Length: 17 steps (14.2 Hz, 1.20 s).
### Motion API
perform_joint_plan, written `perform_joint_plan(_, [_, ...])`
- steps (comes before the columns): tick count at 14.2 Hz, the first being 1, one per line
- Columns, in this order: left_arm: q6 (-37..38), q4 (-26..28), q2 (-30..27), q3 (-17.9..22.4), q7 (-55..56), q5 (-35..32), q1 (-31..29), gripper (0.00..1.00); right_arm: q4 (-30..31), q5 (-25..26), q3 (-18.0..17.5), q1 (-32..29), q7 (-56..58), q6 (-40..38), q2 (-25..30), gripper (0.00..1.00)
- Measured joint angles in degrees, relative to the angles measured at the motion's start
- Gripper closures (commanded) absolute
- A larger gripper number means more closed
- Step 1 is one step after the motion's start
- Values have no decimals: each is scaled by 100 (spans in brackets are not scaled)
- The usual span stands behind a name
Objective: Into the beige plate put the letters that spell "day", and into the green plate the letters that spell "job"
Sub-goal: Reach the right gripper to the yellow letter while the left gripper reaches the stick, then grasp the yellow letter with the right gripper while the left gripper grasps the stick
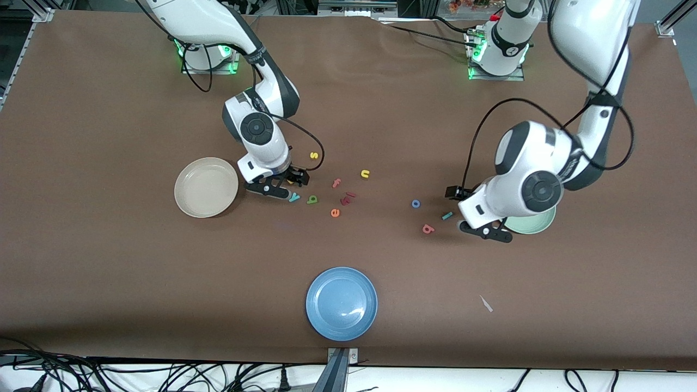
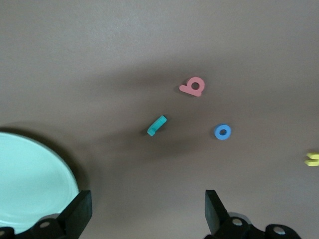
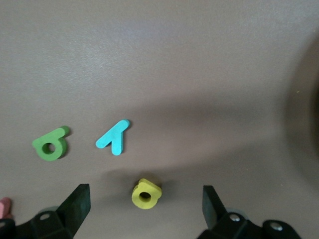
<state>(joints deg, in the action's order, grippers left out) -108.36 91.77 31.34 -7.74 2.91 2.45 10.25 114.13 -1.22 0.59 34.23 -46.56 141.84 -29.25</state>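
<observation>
My right gripper grabs the yellow letter by its rounded loop [image 3: 145, 196] next, to start spelling "day" in the beige plate.
The beige plate [image 1: 206, 187] lies toward the right arm's end, the green plate [image 1: 536, 222] toward the left arm's end, partly under the left arm. My right gripper [image 1: 284, 184] [image 3: 145, 196] is open, low over a yellow rounded letter [image 3: 146, 193] that lies between its fingers. Close by are the teal "y" [image 1: 294, 197] [image 3: 113, 137] and the green rounded letter [image 1: 312, 200] [image 3: 50, 145]. My left gripper [image 1: 479, 226] [image 2: 148, 201] hangs open and empty over bare table beside the green plate [image 2: 30, 184]. Near it lie the teal "j" [image 1: 447, 215] [image 2: 157, 125], salmon "b" [image 1: 428, 228] [image 2: 193, 86] and blue "o" [image 1: 415, 203] [image 2: 223, 132].
A blue plate [image 1: 341, 303] sits near the front edge. Spare letters lie mid-table: yellow "s" [image 1: 313, 155], yellow "u" [image 1: 365, 173], pink "f" [image 1: 336, 183], dark red pieces [image 1: 347, 198], orange "e" [image 1: 335, 212]. A small white scrap [image 1: 486, 304] lies nearer the camera.
</observation>
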Motion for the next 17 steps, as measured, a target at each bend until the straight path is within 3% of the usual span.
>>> perform_joint_plan(5, [-647,69,501,1,155,-59,342,6,0,-364,-39,7,14,17,-38,1])
perform_joint_plan(10, [-778,102,817,-2,273,-900,519,12,1,-372,-40,2,31,48,-148,6])
perform_joint_plan(11, [-797,102,821,-2,271,-945,528,16,1,-377,-41,2,32,58,-178,9])
perform_joint_plan(14, [-1047,104,883,-1,242,-1159,532,30,0,-377,-41,2,44,66,-217,32])
perform_joint_plan(17, [-1100,126,975,-1,187,-1168,539,33,0,-378,-42,2,108,71,-217,44])
